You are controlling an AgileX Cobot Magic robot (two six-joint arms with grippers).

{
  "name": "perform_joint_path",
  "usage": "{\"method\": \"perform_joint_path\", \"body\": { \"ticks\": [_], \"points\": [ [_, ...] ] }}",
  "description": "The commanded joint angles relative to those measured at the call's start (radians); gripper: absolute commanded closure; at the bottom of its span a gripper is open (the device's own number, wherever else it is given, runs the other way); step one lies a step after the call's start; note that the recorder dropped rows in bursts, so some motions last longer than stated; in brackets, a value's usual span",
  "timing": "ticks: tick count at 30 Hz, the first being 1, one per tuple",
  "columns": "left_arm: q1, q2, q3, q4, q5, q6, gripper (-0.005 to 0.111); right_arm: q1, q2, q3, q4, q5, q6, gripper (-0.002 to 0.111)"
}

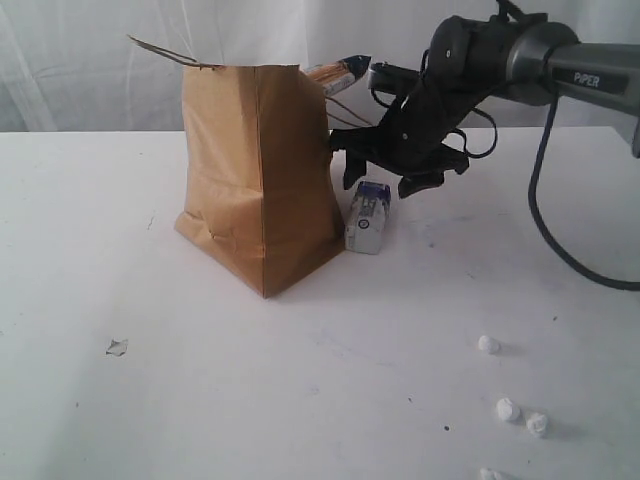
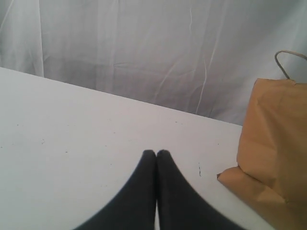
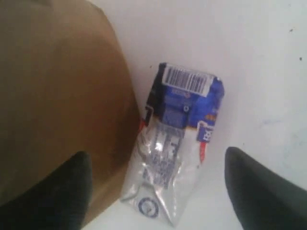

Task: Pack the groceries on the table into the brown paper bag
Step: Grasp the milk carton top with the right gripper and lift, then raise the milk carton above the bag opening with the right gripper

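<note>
The white-blue carton should go into the brown paper bag (image 1: 258,175) next. My right gripper should grab the carton by its blue barcode end (image 1: 374,190) to pack it.
The brown paper bag (image 1: 258,175) stands upright on the table (image 1: 300,380), with the end of the spaghetti pack (image 1: 340,72) sticking out of its top. Beside the bag lies the white-blue carton (image 1: 367,217). My right gripper (image 1: 395,172) hovers open just above it; the carton (image 3: 177,153) shows between the two spread fingers (image 3: 259,191), against the bag (image 3: 57,96). Several small white lumps (image 1: 508,408) lie at the front right. My left gripper (image 2: 156,154) is shut and empty over bare table, the bag (image 2: 276,143) off to one side. The other groceries are not in view.
A small torn scrap (image 1: 118,347) lies on the table at the front left. A white curtain (image 1: 200,60) hangs behind the table. The right arm's black cable (image 1: 545,210) droops onto the tabletop at the right.
</note>
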State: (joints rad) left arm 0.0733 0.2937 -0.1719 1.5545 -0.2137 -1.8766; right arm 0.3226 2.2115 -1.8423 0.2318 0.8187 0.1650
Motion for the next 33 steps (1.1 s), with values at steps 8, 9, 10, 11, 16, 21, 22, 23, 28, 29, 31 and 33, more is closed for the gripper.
{"method": "perform_joint_path", "body": {
  "ticks": [8,9,10,11,16,21,22,23,28,29,31,33],
  "points": [
    [-0.006,-0.006,0.003,0.024,-0.049,-0.006,0.107,-0.003,0.161,-0.107,-0.005,-0.056,0.049,0.038],
    [-0.006,-0.006,0.003,0.029,-0.059,-0.006,0.107,-0.003,0.173,-0.116,-0.005,-0.037,0.049,0.04],
    [-0.006,-0.006,0.003,0.037,-0.067,-0.006,0.107,-0.003,0.177,-0.122,-0.005,-0.012,0.049,0.042],
    [-0.006,-0.006,0.003,0.053,-0.079,-0.006,0.107,-0.003,0.181,-0.124,-0.005,0.013,0.049,0.047],
    [-0.006,-0.006,0.003,0.073,-0.086,-0.006,0.107,-0.003,0.172,-0.146,-0.005,0.169,0.04,0.085],
    [-0.006,-0.006,0.003,0.071,-0.086,-0.006,0.107,-0.005,0.13,-0.182,-0.005,0.252,0.007,0.098],
    [-0.006,-0.006,0.003,0.071,-0.086,-0.006,0.107,-0.005,0.115,-0.187,-0.005,0.257,-0.006,0.098],
    [-0.006,-0.006,0.003,0.072,-0.088,-0.006,0.107,-0.005,0.097,-0.195,-0.005,0.267,-0.01,0.098],
    [-0.006,-0.006,0.003,0.072,-0.088,-0.006,0.107,-0.005,-0.009,-0.219,0.003,0.298,-0.032,0.098],
    [-0.006,-0.006,0.003,0.072,-0.088,-0.006,0.107,-0.005,-0.032,-0.227,0.011,0.296,-0.034,0.098],
    [-0.006,-0.006,0.003,0.072,-0.088,-0.006,0.107,-0.005,-0.068,-0.238,0.026,0.279,-0.034,0.098],
    [-0.006,-0.006,0.003,0.072,-0.086,-0.006,0.107,-0.005,-0.1,-0.251,0.06,0.251,-0.034,0.098]
  ]
}}
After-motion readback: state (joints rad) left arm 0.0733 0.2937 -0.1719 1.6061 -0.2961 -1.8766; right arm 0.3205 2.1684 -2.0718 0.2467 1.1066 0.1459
